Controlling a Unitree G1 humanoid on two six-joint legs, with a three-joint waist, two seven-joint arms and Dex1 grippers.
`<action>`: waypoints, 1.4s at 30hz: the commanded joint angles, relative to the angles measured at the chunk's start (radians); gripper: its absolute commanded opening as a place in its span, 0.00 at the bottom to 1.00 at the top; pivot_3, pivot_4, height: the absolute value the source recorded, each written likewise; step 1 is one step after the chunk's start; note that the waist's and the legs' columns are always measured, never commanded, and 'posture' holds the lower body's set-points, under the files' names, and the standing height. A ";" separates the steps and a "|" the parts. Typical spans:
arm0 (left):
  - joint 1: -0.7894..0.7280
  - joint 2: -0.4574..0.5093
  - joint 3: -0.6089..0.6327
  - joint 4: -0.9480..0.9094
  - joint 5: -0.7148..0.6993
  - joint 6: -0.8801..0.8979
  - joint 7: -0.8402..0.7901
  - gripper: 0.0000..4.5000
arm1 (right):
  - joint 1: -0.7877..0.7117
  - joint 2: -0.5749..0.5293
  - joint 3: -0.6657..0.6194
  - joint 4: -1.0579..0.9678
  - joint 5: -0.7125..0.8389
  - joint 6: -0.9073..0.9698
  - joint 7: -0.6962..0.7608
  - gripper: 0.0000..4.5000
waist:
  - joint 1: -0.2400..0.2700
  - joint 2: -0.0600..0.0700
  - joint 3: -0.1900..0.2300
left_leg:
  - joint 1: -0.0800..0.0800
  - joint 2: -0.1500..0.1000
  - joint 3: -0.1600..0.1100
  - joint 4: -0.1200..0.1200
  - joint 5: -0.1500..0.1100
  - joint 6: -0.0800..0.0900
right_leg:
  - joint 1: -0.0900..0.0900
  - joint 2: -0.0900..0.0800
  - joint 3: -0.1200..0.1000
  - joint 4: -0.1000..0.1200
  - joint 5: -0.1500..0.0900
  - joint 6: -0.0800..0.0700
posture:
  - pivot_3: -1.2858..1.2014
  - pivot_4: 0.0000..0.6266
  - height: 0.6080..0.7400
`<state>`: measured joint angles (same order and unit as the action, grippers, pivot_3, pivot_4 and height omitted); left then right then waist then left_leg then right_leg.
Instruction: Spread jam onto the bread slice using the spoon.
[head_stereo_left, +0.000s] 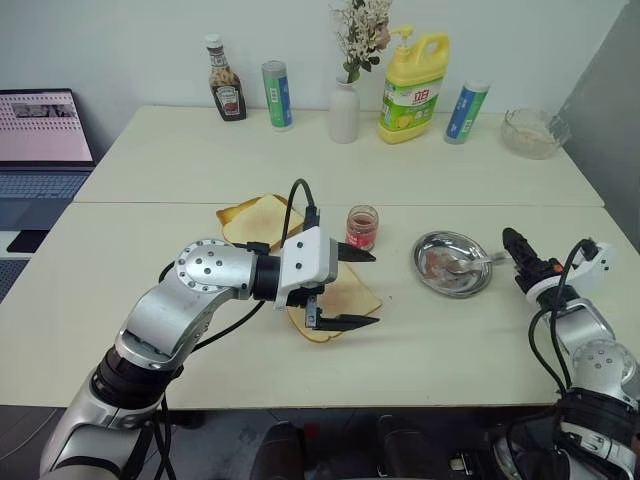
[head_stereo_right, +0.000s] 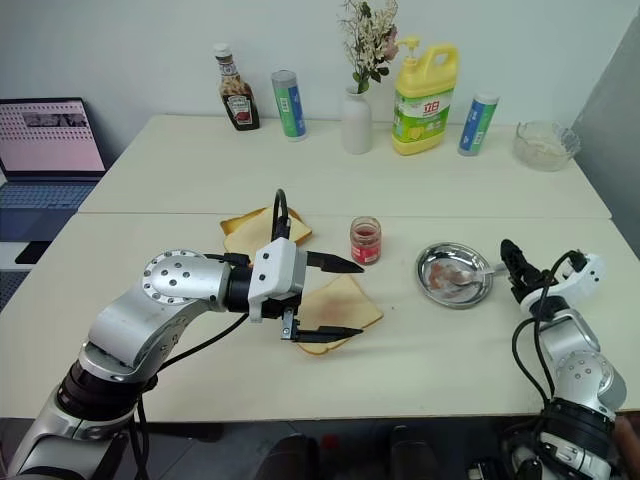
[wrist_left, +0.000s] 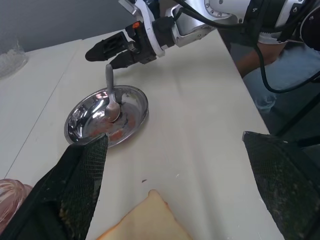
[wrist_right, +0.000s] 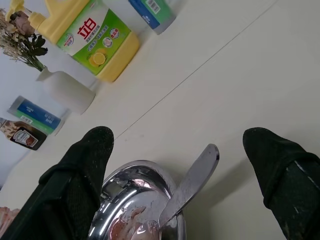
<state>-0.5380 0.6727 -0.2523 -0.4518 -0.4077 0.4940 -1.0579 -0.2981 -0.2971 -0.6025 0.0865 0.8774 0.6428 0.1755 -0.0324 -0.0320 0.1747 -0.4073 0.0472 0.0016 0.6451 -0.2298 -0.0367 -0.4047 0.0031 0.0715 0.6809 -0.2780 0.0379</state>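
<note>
The handle's end beside the metal dish is between both fingers, which reach past it, one on either side. My right gripper needs to close on the spoon now.
The bread slice, pale tan, lies on the table near the front, with my left gripper open just above it, one finger on each side. Just behind the slice stands the small glass jar of dark red jam. The spoon rests in a round metal dish smeared with red, its handle sticking out over the rim toward my right gripper. That gripper is open and low over the table, and the handle tip lies between its fingers without touching them.
A second, browner slice lies left of the jar. Along the back stand a ketchup bottle, two tubes, a white vase, a yellow detergent jug and a glass bowl. A laptop sits far left.
</note>
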 joint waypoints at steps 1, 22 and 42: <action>-0.011 -0.012 -0.009 -0.005 0.014 -0.016 0.000 0.99 | -0.028 -0.001 -0.012 0.004 0.024 -0.018 0.012 1.00 | 0.000 0.000 0.000 | 0.000 0.000 0.000 0.000 0.000 0.000 | 0.000 0.000 0.000 0.000 0.000 0.000 | 0.52 0.24 1.00; -0.011 -0.024 -0.018 0.020 0.057 -0.050 -0.001 1.00 | -0.045 0.015 -0.025 0.031 0.046 -0.027 0.010 0.06 | 0.000 0.001 0.001 | 0.000 0.000 0.000 0.000 0.000 0.000 | 0.000 0.000 0.000 0.000 0.000 0.000 | 0.52 0.24 1.00; 0.168 0.079 0.256 0.021 0.065 0.124 0.226 1.00 | -0.135 -0.139 0.168 -0.439 0.138 0.107 0.003 0.01 | -0.010 0.006 0.003 | 0.000 0.001 0.000 -0.001 0.000 0.000 | -0.001 0.001 0.000 0.000 -0.001 0.002 | 0.52 0.24 1.00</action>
<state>-0.3677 0.7431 -0.0368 -0.4022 -0.3366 0.5960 -0.8603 -0.3820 -0.4196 -0.4780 -0.2916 1.0100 0.7493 0.1693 -0.0424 -0.0263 0.1779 -0.4077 0.0481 0.0013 0.6447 -0.2298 -0.0366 -0.4057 0.0036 0.0715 0.6809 -0.2794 0.0404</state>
